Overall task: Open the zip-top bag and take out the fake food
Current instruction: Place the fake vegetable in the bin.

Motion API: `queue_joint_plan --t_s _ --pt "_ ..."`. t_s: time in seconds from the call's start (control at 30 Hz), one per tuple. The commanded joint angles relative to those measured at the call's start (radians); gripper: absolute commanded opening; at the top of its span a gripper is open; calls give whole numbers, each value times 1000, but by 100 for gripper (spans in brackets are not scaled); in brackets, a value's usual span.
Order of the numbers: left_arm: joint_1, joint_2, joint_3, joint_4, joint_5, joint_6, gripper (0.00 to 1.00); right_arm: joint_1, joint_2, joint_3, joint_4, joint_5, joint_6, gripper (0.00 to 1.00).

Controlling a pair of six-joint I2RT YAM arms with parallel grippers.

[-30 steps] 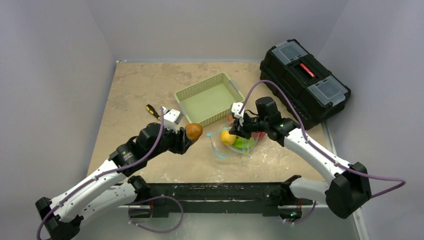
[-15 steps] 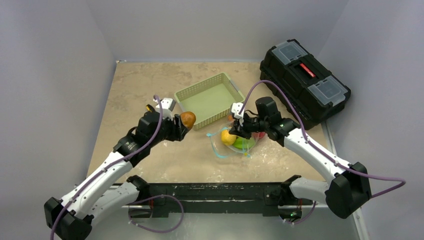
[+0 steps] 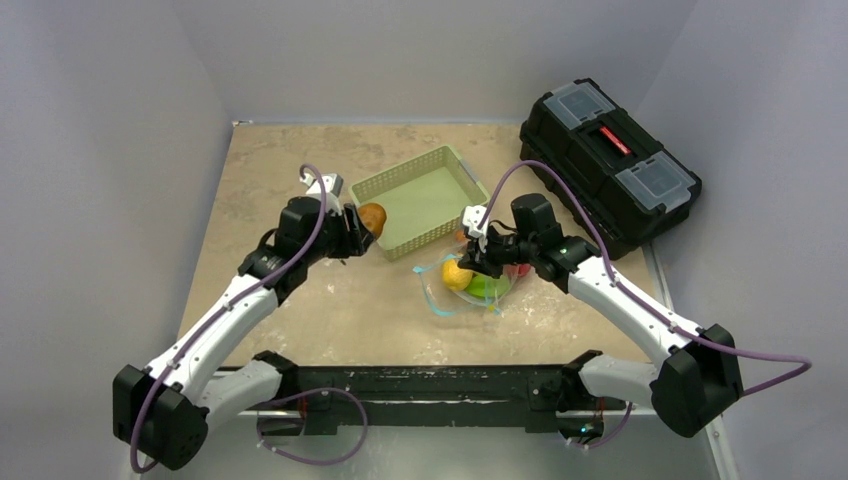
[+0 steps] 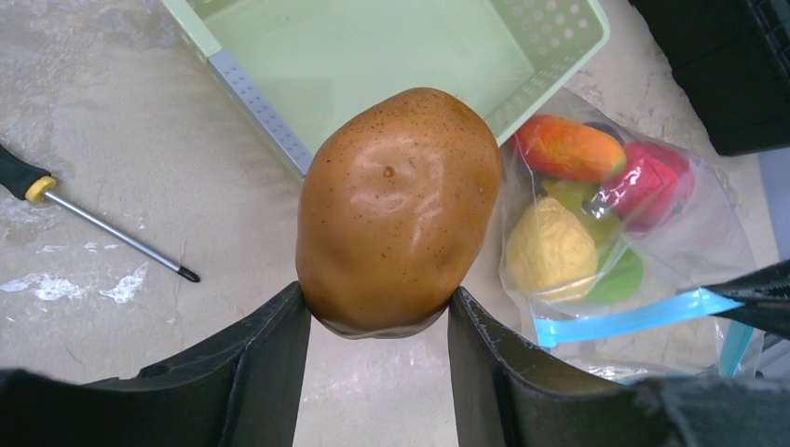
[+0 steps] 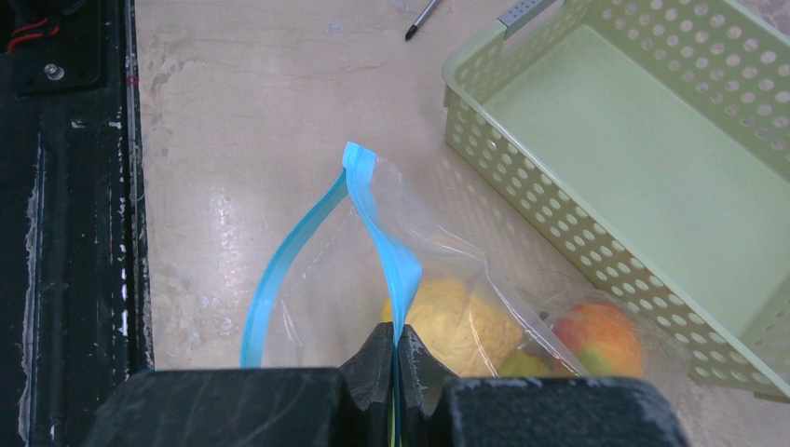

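The potato (image 3: pixel 372 216) is above the basket's rim and would hit that rim if I opened now. My left gripper needs to first move it farther over the basket.
My left gripper (image 3: pixel 362 226) (image 4: pixel 377 298) is shut on a brown speckled fake potato (image 3: pixel 372 216) (image 4: pixel 401 200), held in the air over the near left corner of the green basket (image 3: pixel 398 181) (image 4: pixel 263 101). The zip-top bag (image 3: pixel 465 292) (image 5: pixel 312 289) lies on the table in front of the basket, with its mouth gaping. My right gripper (image 3: pixel 471 254) (image 5: pixel 396 337) is shut on the bag's light-blue zipper strip (image 5: pixel 384 237) and holds that lip up. Inside the bag are a yellow lemon (image 4: pixel 550 247) (image 5: pixel 456 321), an orange-red fruit (image 5: pixel 601 337), a red piece (image 4: pixel 652 182) and a green piece (image 4: pixel 622 279).
A black toolbox (image 3: pixel 610 158) stands at the back right, close to the basket. A screwdriver (image 4: pixel 93 219) with a black and yellow handle lies on the table left of the basket. The black rail (image 5: pixel 74 233) of the arm bases runs along the near edge.
My left arm has carried the potato back and to the left, from beside the bag to the basket's near left corner. The right arm and the bag have stayed put.
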Motion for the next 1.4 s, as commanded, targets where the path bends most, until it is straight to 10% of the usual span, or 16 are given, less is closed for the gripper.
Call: queue_joint_plan --t_s 0.0,0.43,0.97,1.37 --pt "42 86 105 36 34 -36 0 -7 -17 -2 14 -10 -17 0" --pt "48 345 272 -16 91 -4 0 -6 -16 -2 14 -12 -19 0" --pt "48 531 367 -49 114 24 58 -7 -12 -4 14 -9 -22 0" --pt "48 425 335 -31 102 31 80 -7 -14 -3 10 -12 -25 0"
